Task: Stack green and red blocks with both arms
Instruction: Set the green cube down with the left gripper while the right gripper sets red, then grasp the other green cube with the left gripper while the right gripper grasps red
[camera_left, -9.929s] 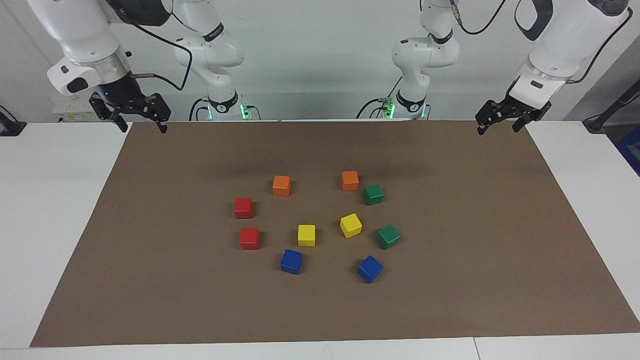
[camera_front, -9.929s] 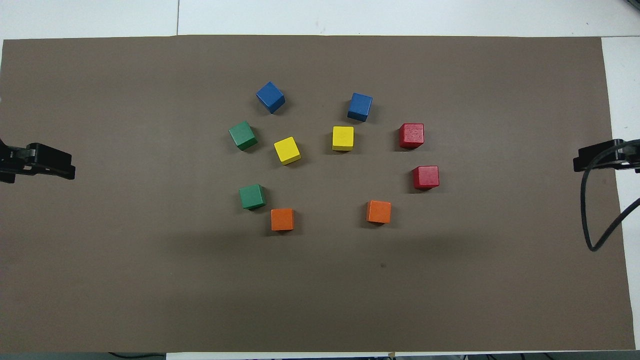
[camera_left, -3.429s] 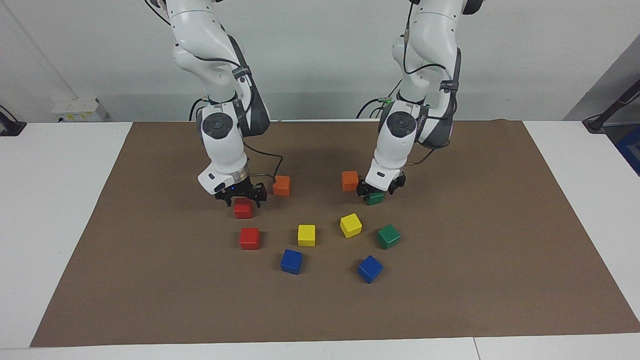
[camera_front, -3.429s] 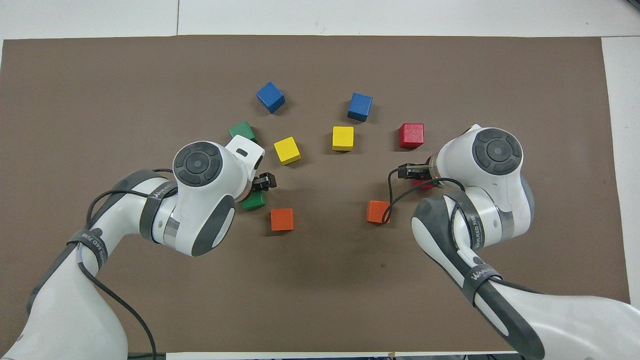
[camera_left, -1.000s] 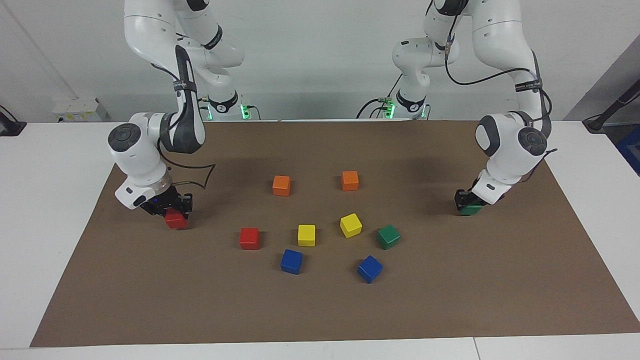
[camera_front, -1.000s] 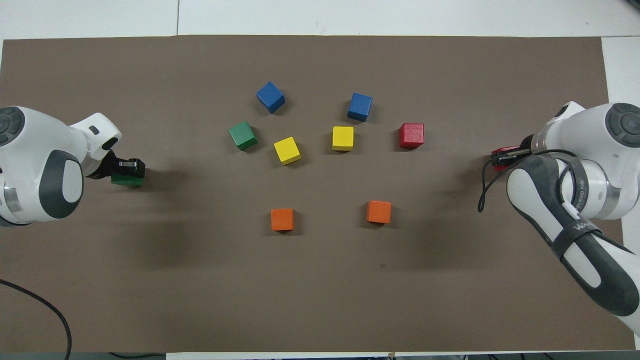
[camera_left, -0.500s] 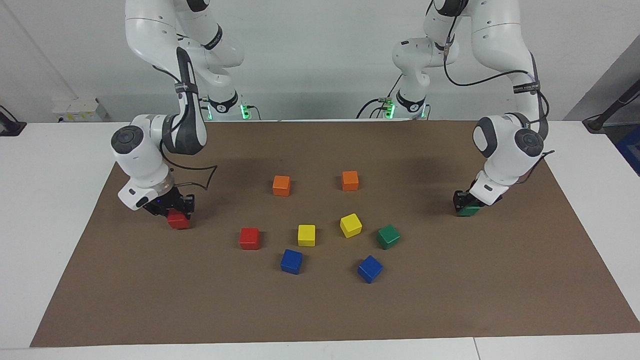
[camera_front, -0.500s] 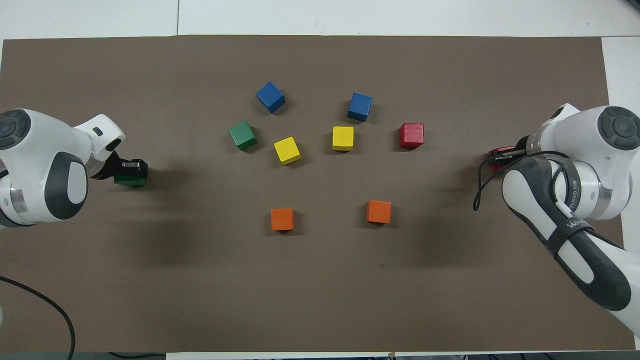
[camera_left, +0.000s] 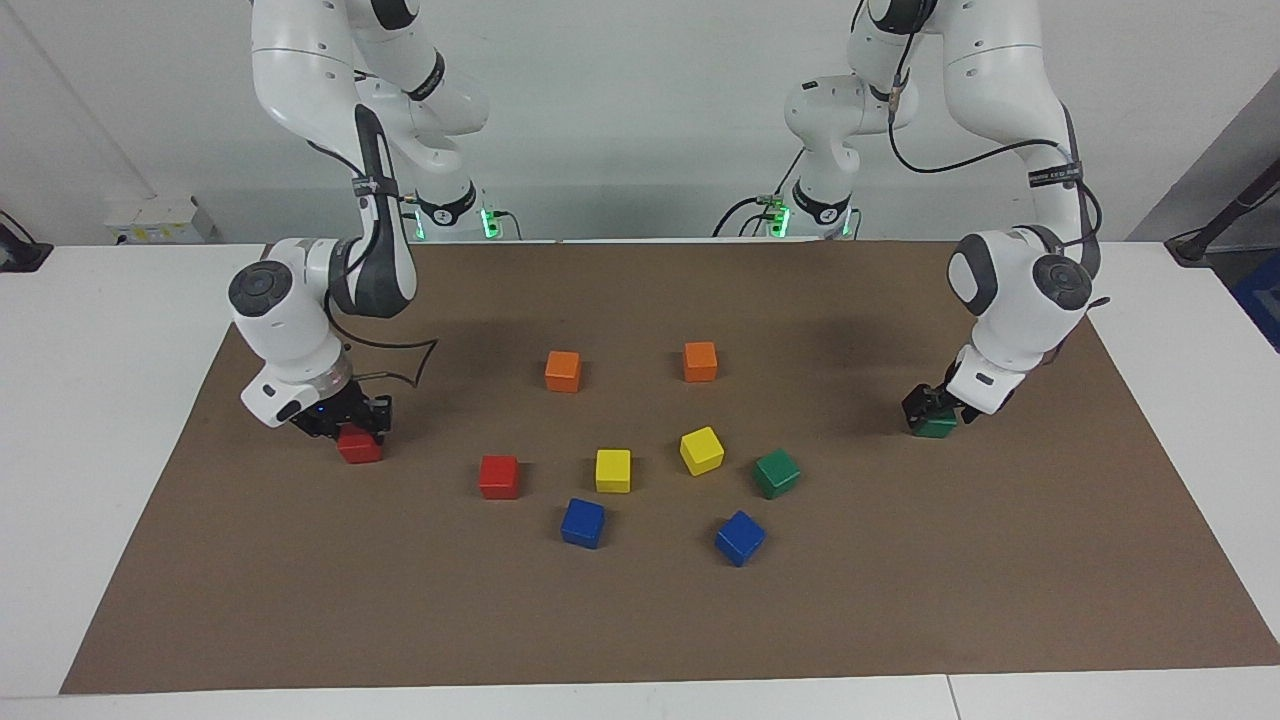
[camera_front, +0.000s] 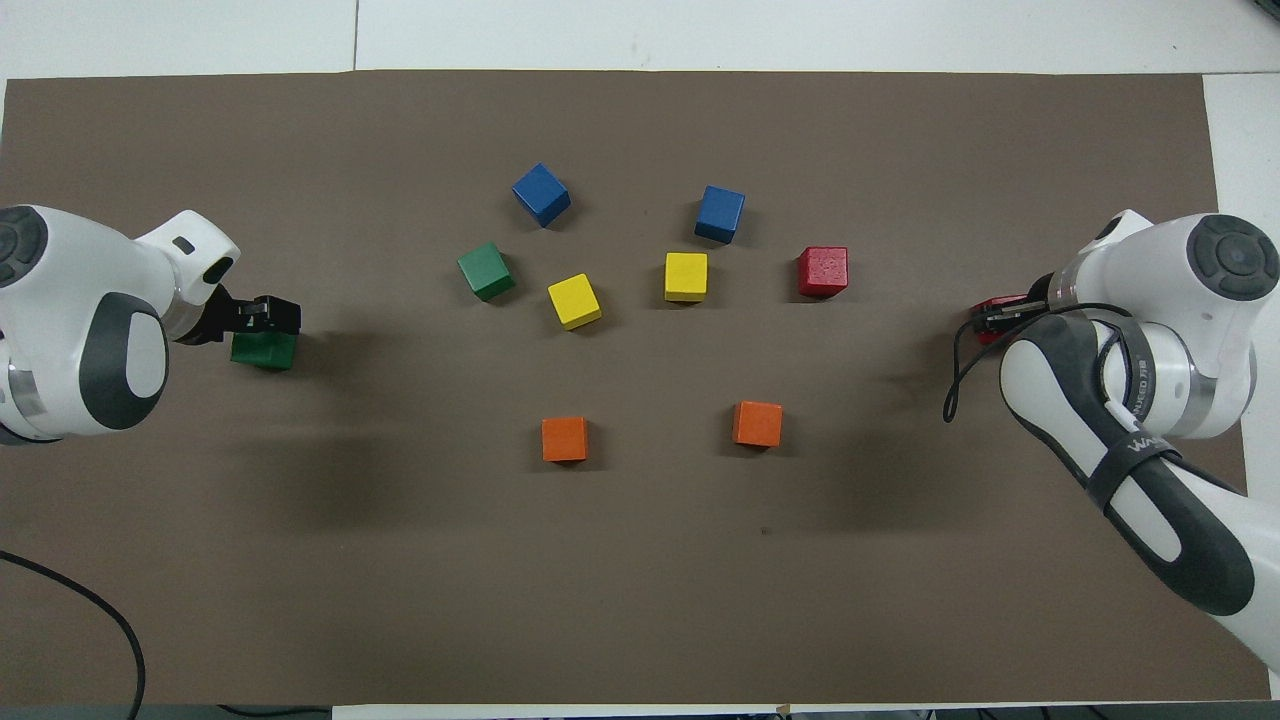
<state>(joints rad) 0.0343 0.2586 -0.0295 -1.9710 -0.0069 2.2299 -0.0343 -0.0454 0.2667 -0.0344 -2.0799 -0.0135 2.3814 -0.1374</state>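
Note:
In the overhead view the red block (camera_front: 994, 337) sits low on the brown mat between my right gripper's fingers, so it is now time to open.
My right gripper (camera_left: 345, 422) is shut on a red block (camera_left: 360, 449), low at the brown mat (camera_left: 640, 620) toward the right arm's end; I cannot tell if the block touches the mat. My left gripper (camera_left: 936, 405) is open just above a green block (camera_left: 936, 427), which rests on the mat toward the left arm's end. In the overhead view this gripper (camera_front: 268, 315) sits at the edge of that green block (camera_front: 263, 352). A second red block (camera_left: 498, 477) and a second green block (camera_left: 776, 473) lie free in the middle cluster.
Two orange cubes (camera_left: 563, 371) (camera_left: 700, 361) lie nearest the robots. Two yellow cubes (camera_left: 613, 470) (camera_left: 701, 450) sit between the free red and green blocks. Two blue cubes (camera_left: 583, 523) (camera_left: 740, 538) lie farthest from the robots.
Both arms carried their blocks out from the cluster to the mat's ends and lowered them. In the last half second the left gripper let go of the green block and rose slightly.

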